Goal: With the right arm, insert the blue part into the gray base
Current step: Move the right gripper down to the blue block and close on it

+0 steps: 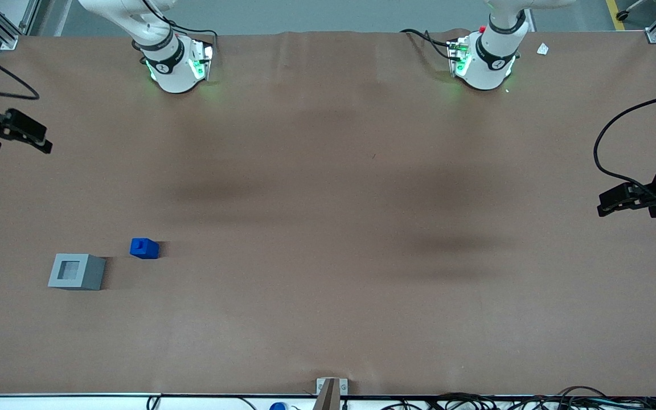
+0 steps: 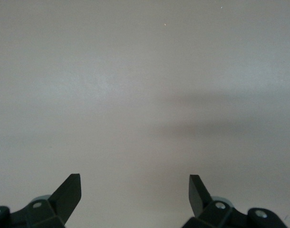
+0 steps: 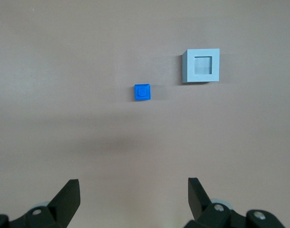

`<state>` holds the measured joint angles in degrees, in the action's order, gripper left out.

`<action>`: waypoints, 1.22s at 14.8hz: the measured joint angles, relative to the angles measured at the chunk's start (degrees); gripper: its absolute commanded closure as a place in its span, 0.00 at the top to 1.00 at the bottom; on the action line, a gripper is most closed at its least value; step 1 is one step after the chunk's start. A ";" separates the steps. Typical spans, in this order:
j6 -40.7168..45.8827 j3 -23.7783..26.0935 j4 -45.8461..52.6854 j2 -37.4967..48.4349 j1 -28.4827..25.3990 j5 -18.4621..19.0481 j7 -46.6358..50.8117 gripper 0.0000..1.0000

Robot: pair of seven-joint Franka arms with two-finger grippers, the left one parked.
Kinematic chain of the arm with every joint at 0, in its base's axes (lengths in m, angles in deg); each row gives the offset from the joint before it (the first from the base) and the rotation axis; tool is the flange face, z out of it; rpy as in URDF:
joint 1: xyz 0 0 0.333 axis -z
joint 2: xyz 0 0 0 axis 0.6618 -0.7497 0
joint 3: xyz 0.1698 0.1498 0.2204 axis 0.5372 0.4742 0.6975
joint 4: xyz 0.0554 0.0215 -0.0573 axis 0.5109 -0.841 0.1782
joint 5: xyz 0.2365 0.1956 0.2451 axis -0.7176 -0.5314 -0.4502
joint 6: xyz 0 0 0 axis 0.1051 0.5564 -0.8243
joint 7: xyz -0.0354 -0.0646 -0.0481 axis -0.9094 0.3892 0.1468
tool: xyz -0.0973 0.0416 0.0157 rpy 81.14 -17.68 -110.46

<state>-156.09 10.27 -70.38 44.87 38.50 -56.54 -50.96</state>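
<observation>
My right gripper should next grab the opposite sides of the blue part, so it can put the blue part into the gray base's socket (image 1: pixel 68 270) (image 3: pixel 203 65).
The blue part (image 1: pixel 144 248) lies on the brown table, toward the working arm's end, its notched face up. The gray base (image 1: pixel 76 271) stands beside it, a short gap apart and slightly nearer the front camera, its square socket up and empty. My right gripper (image 1: pixel 40 138) hangs open and empty above the table edge, farther from the front camera than both blocks. In the right wrist view the open gripper (image 3: pixel 133 183) holds nothing and looks down on the blue part (image 3: pixel 142 92) and the gray base (image 3: pixel 201 65), well apart from both.
The two arm bases (image 1: pixel 175 65) stand at the table's back edge. Cables (image 1: pixel 533 401) and a small metal bracket (image 1: pixel 331 390) lie along the front edge. A white scrap (image 1: pixel 542 49) sits near the back corner at the parked arm's end.
</observation>
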 measured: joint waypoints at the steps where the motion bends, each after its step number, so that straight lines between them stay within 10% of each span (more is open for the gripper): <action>1: -0.89 0.02 -0.05 -1.13 -0.08 0.00 0.00 1.00; 18: -38.28 0.31 -18.74 -19.48 -3.45 -0.01 0.05 0.98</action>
<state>-194.38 10.58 -89.12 25.39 35.04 -56.55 -50.92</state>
